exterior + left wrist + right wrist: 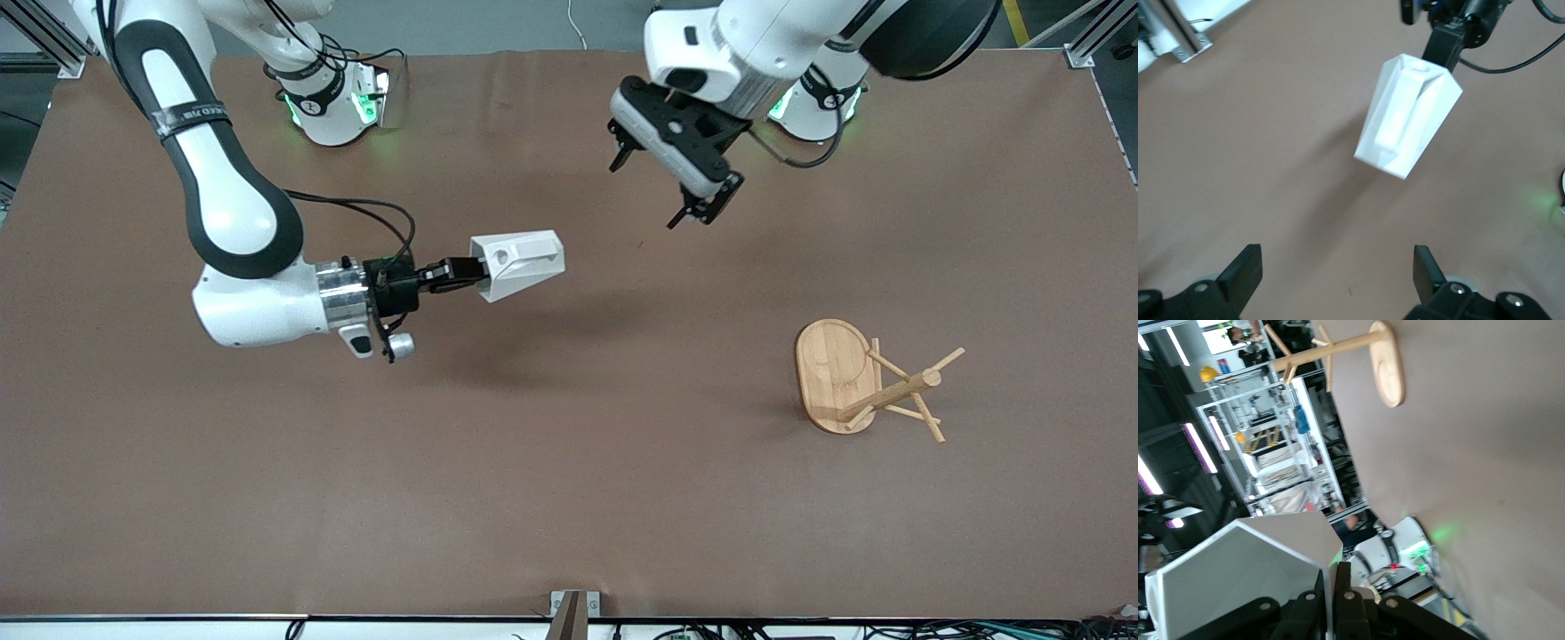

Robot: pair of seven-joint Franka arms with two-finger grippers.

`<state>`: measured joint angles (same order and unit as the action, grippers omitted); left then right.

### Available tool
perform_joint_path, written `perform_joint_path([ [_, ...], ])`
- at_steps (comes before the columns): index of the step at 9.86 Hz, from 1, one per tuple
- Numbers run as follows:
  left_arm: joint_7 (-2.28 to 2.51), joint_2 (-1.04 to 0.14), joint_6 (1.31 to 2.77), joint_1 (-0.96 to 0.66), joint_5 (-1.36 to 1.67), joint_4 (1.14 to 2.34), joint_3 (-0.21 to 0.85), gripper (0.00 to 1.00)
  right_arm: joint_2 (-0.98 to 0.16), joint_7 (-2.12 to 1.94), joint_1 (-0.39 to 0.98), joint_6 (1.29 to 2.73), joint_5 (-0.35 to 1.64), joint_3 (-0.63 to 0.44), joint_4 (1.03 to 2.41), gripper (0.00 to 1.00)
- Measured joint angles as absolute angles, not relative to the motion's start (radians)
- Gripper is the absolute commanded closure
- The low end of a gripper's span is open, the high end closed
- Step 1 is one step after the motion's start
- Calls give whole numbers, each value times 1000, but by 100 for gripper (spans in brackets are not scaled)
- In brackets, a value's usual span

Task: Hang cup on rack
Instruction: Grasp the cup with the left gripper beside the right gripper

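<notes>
The cup's round handle hole has to stay free for the rack, so my left gripper will next take hold of the cup by its closed base end (1389,155).
The white faceted cup (520,262) hangs on its side in the air over the middle of the table, its handle with the round hole turned upward. My right gripper (476,271) is shut on the cup's wall at the rim, one finger inside and one outside (1338,587). The left wrist view shows the cup (1408,117) from above, held by the right gripper (1445,47). My left gripper (653,187) hangs open and empty (1337,267) over the table near its own base. The bamboo rack (876,382) stands upright on its oval base (831,373) toward the left arm's end of the table.
Brown cloth covers the table (569,498). The two arm bases with green lights (333,107) (813,107) stand along the table's edge farthest from the front camera. A bracket (573,609) sits at the nearest edge. The rack (1351,347) also shows in the right wrist view.
</notes>
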<state>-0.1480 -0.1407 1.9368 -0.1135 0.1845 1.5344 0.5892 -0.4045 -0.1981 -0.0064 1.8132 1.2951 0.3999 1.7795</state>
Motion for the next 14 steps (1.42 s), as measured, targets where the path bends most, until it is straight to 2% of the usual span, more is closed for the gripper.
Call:
perform_joint_path([
  [5,-188,-218,2019,-205,184,1518,596,0,-405,-199,-4,1813,1392,472,1792,100],
  [10,-256,-298,2019,-218,141,1485,596,0,-405,-202,-4,1814,1396,475,1792,100],
  [11,-256,-303,2019,-220,140,1484,596,16,-404,-203,-4,1814,1408,476,1792,100],
  [12,-256,-303,2018,-223,139,1479,597,51,-404,-205,-4,1815,1416,476,1793,99],
  [13,-256,-303,2016,-227,134,1474,596,71,-403,-208,-4,1814,1417,475,1793,99],
  [14,-256,-303,2012,-228,134,1471,597,83,-403,-214,-6,1813,1418,475,1793,99],
])
